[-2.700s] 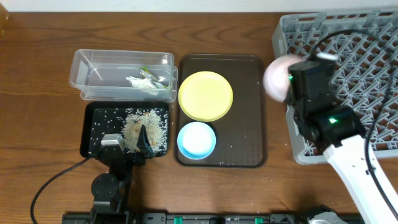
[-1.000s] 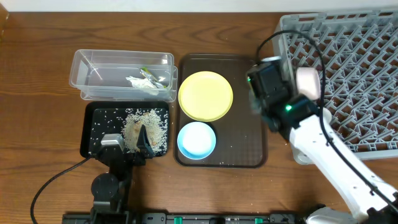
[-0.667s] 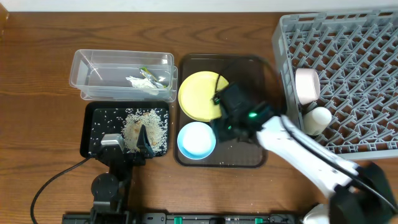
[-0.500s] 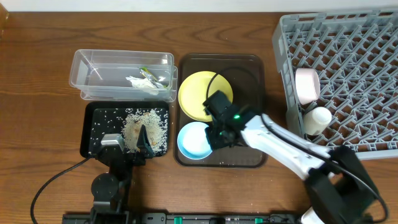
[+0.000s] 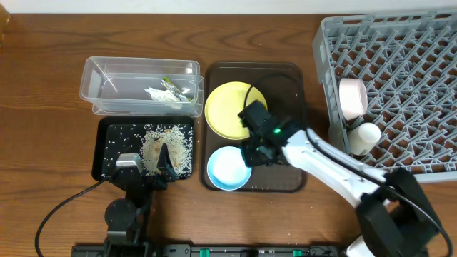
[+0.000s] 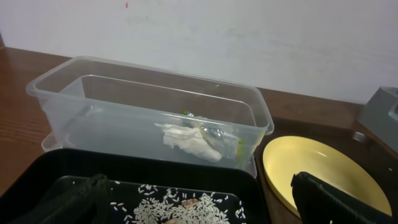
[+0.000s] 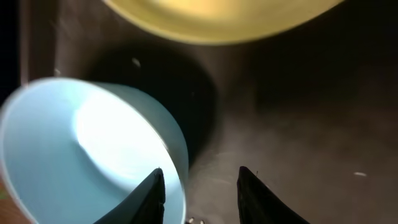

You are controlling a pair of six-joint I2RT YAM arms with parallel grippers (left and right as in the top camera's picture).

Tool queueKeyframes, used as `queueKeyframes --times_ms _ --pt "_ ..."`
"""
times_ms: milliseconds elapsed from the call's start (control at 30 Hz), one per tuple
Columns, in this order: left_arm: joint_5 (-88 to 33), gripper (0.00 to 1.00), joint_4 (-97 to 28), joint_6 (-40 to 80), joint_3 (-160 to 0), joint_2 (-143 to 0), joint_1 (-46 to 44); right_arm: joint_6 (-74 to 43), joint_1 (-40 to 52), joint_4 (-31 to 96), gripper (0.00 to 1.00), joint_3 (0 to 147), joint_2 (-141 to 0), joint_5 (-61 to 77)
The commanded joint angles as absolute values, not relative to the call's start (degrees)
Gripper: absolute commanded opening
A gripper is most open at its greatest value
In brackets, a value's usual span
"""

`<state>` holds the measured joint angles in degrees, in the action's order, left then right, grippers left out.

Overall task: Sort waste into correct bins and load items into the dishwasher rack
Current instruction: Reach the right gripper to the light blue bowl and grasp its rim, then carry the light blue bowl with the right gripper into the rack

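My right gripper grabs the light blue bowl's rim (image 5: 248,164) nearest the grey rack (image 5: 407,64) next, so the bowl's far edge stays free to slot between the rack's wires.
The light blue bowl (image 5: 228,170) sits at the front of the brown serving tray (image 5: 289,78), with the yellow plate (image 5: 232,107) behind it. My right gripper (image 5: 253,152) is open at the bowl's right rim. In the right wrist view its fingers (image 7: 200,186) straddle the rim of the bowl (image 7: 81,143), one inside and one outside. The pink bowl (image 5: 353,97) and white cup (image 5: 365,135) stand in the grey rack (image 5: 407,64). My left gripper (image 5: 148,163) is open over the black tray (image 5: 107,139) of rice (image 6: 186,208). No chopsticks are in view.
The clear tub (image 5: 107,75) behind the black tray holds the snack wrapper (image 5: 171,84) and white paper scraps (image 6: 189,140). The rack's left wall stands close to the right of the serving tray. A few rice grains lie on the serving tray.
My right arm has left the pink bowl in the rack and swung left down to the blue bowl. The blue bowl has shifted slightly toward the front. The left arm has not moved.
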<state>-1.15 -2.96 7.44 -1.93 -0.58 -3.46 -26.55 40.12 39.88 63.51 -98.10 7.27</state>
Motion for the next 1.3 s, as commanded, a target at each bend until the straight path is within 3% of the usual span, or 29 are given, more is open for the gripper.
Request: queueKeyframes --times_ms 0,267,367,433,633,1000,1267 --pt "-0.84 0.95 -3.92 6.87 -0.23 -0.23 -3.18 -26.79 40.34 40.07 0.38 63.18 -97.78 6.42" --pt "-0.84 0.95 -3.92 6.9 -0.23 -0.23 -3.18 -28.73 43.11 40.18 0.25 63.13 -101.93 6.28" --pt "-0.84 0.95 -3.92 6.9 -0.23 -0.23 -3.18 -29.21 42.57 41.01 0.08 63.29 -101.67 4.64" --pt "-0.84 0.95 -3.92 6.87 -0.23 -0.23 -3.18 -29.3 41.5 41.63 0.01 63.7 -100.9 3.03" --pt "-0.84 0.95 -3.92 6.9 -0.23 -0.23 -3.18 -28.88 36.23 44.07 0.01 65.36 -93.08 -12.1" --pt "-0.84 0.95 -3.92 6.87 -0.23 -0.23 -3.18 -17.28 29.15 36.49 0.01 67.02 -72.77 -71.64" --pt "-0.84 0.95 -3.92 6.9 -0.23 -0.23 -3.18 -12.14 12.8 32.62 0.01 67.02 -76.88 -73.97"
